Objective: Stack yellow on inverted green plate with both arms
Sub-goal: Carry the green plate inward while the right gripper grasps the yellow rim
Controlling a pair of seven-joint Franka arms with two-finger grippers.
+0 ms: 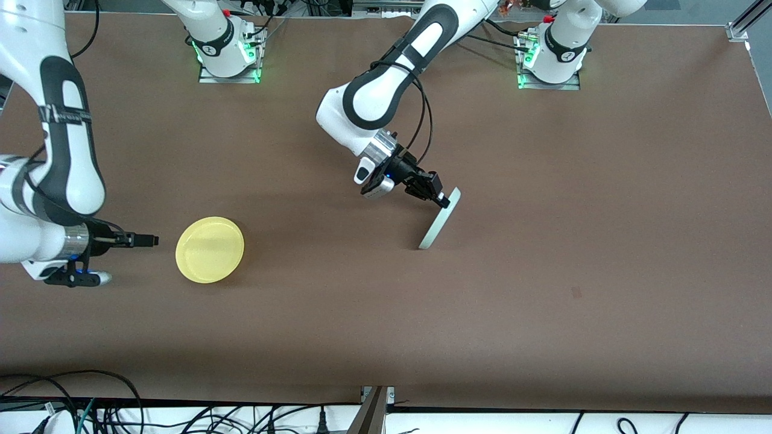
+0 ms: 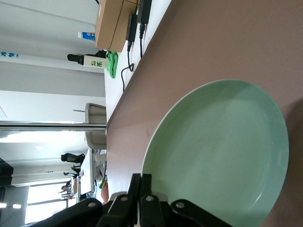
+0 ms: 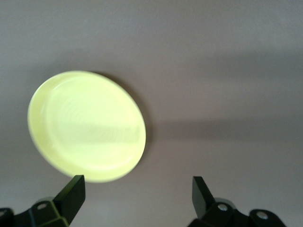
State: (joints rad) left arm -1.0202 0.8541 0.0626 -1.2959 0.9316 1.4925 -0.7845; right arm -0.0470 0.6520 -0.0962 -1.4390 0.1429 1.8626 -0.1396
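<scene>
Next, my right gripper grabs the yellow plate to stack it on the inverted green plate point(image 1: 439, 219), taking the yellow plate by its rim point(image 1: 178, 249).
The pale mint-green plate point(image 1: 439, 222) stands nearly on edge in the middle of the table, its lower rim on the brown surface. My left gripper point(image 1: 445, 199) is shut on its upper rim. In the left wrist view the fingers point(image 2: 145, 182) pinch the rim and the plate's hollow face point(image 2: 222, 151) shows. The bright yellow plate point(image 1: 210, 249) lies flat, face up, toward the right arm's end of the table. My right gripper point(image 1: 154, 240) is raised above the table beside it, a short gap away, pointing at it. In the right wrist view it point(image 3: 137, 189) is open and empty, with the yellow plate point(image 3: 87, 125) ahead.
The brown table point(image 1: 543, 301) has both arm bases point(image 1: 229, 54) point(image 1: 552, 60) along the edge farthest from the front camera. Cables point(image 1: 90, 410) and a metal bracket point(image 1: 374, 410) lie along the nearest edge. A cardboard box point(image 2: 113, 21) sits off the table.
</scene>
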